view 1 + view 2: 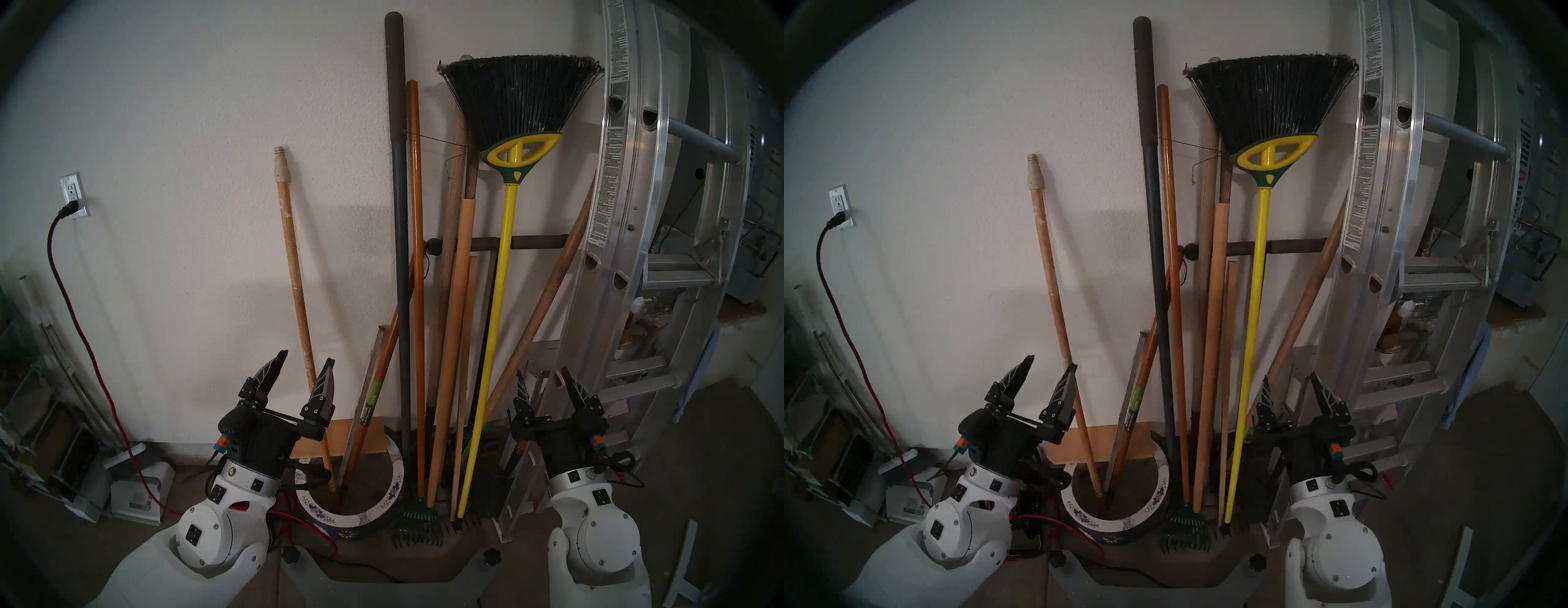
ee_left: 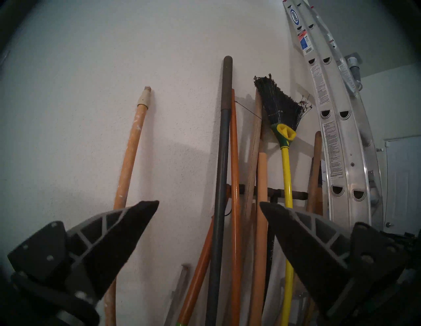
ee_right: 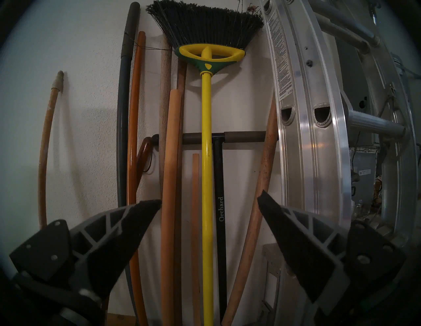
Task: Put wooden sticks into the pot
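Observation:
The broom's black bristle head spreads out wider than the open fingers, so the right gripper will next grab the broom by its slim yellow handle.
The pot (image 1: 357, 517) stands on the floor at the wall, with a white flowered rim and a dark blue outside. A paint-speckled tan stick (image 1: 292, 271) with an off-white threaded tip stands in it and leans on the wall. A plain tan dowel (image 1: 456, 322) and a yellow-handled broom (image 1: 494, 339), bristles up, stand right of the pot. My left gripper (image 1: 305, 358) is open and empty, raised in front of the speckled stick (image 2: 129, 154). My right gripper (image 1: 542, 371) is open and empty, facing the broom handle (image 3: 207, 159) and the dowel (image 3: 170, 159).
An orange-handled tool (image 1: 377, 382) and a metal strip also rest in the pot. A dark grey pole (image 1: 401, 254), an orange rake handle (image 1: 418, 297) and a black T-handled tool (image 3: 219, 205) crowd the dowel. An aluminium ladder (image 1: 636, 212) leans at the right. A red cord (image 1: 89, 348) runs from the wall outlet.

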